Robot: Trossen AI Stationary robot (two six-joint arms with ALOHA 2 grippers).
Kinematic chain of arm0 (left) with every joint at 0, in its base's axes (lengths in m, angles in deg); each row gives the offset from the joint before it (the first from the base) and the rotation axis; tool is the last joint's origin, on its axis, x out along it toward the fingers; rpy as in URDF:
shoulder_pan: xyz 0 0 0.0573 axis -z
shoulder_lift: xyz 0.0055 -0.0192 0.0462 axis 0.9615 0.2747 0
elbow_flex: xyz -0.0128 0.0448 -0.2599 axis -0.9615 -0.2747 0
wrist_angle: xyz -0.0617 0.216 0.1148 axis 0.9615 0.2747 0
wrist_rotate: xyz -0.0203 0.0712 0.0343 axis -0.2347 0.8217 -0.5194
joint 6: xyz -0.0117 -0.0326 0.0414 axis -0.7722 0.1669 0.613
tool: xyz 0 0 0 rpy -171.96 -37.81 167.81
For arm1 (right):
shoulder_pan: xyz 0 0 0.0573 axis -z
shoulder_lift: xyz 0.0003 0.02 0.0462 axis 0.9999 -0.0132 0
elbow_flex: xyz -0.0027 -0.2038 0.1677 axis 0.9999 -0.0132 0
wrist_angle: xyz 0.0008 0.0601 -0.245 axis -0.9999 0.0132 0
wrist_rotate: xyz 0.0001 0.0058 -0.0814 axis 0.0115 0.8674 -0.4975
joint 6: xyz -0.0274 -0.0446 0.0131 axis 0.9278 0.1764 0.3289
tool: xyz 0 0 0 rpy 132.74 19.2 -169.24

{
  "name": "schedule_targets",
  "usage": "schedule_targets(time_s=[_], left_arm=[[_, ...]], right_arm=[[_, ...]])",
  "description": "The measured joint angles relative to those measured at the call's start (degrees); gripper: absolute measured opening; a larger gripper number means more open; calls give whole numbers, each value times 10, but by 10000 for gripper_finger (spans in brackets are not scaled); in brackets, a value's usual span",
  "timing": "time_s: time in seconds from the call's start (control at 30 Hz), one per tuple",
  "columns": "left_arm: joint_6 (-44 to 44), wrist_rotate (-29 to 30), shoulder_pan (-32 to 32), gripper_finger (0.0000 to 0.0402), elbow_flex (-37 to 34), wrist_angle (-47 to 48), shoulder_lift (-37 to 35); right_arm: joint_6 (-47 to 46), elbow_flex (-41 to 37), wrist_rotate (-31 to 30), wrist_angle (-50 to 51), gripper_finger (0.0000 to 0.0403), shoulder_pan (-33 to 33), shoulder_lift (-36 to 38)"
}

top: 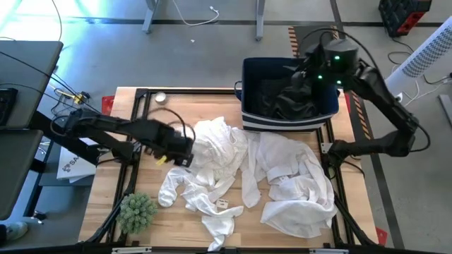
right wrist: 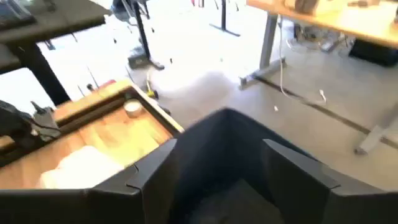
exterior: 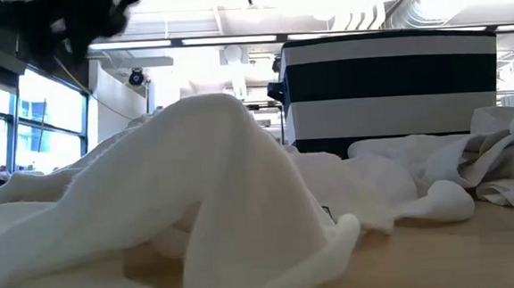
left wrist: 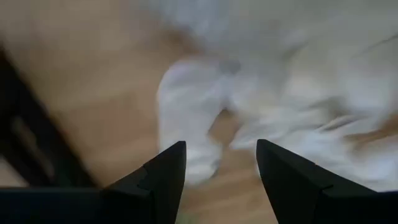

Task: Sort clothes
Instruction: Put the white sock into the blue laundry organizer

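The left gripper grabs the white sock (top: 176,180) (left wrist: 193,112) at the left edge of the pile next, to pass it to the right gripper, which is over by the blue organizer.
Several large white garments lie heaped on the wooden table, one pile at the middle (top: 212,152) and one at the right (top: 293,187); they fill the low view (exterior: 197,183). Dark garments (top: 291,100) lie inside the navy bin (top: 248,70). My left gripper (top: 182,152) is open well above the table at the left edge of the middle white pile, with white cloth (left wrist: 186,106) beyond its fingers. My right gripper (top: 309,76) is open above the bin, and dark fabric (right wrist: 224,149) shows between its spread fingers.
The navy, white-striped bin (exterior: 387,82) stands at the table's far right. A green spiky plant (top: 136,212) sits at the near left corner. A small round silver object (top: 160,97) lies at the far left. A black frame (top: 141,92) runs along the table's edges.
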Motion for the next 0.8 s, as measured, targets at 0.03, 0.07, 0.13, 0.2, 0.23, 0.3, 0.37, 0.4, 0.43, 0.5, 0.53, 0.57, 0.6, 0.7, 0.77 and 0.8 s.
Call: schedule_targets(time_s=[0.03, 0.07, 0.13, 0.2, 0.23, 0.3, 0.37, 0.4, 0.43, 0.5, 0.53, 0.57, 0.6, 0.7, 0.77, 0.8], left_arm=[[-9, -20, 1, 190, -25, -8, 0], [-14, -31, 1, 188, -50, -23, 0], [-18, -41, -1, 183, -98, -65, 0], [-20, -57, -6, 177, -140, -107, 1], [-24, -66, -8, 175, -161, -125, 0], [-35, -75, -10, 169, -202, -152, 0], [-45, -75, -10, 162, -239, -179, 0], [-48, -76, -10, 158, -257, -200, 0], [-49, -75, -10, 153, -274, -223, 0], [-48, -74, -10, 138, -307, -278, 0], [-49, -74, -10, 128, -320, -308, 0], [-52, -73, -10, 117, -332, -332, 1], [-57, -73, -10, 105, -343, -349, 2], [-57, -71, -8, 58, -355, -356, 10], [-38, -69, -7, 22, -355, -345, 12], [-28, -67, -7, 12, -355, -343, 11]], right_arm=[[-1, 4, 0, 0, 224, -4, 3], [-2, 5, 0, 0, 224, -7, 4], [-4, 6, 1, 2, 224, -13, 4], [-5, 6, 2, 10, 224, -17, 1], [-5, 6, 2, 13, 224, -20, -1], [-6, 6, 2, 22, 224, -25, -5], [-6, 6, 2, 32, 224, -31, -9], [-6, 6, 2, 36, 224, -33, -10], [-6, 6, 2, 40, 224, -36, -11], [-6, 6, 2, 41, 224, -40, -12], [-11, 6, 2, 41, 224, -42, -12], [-14, 6, 2, 42, 224, -44, -12], [-16, 6, 2, 41, 224, -45, -12], [-27, 6, 2, 41, 224, -49, -12], [-35, 6, 2, 41, 224, -51, -12], [-39, 6, 2, 40, 224, -51, -12]])
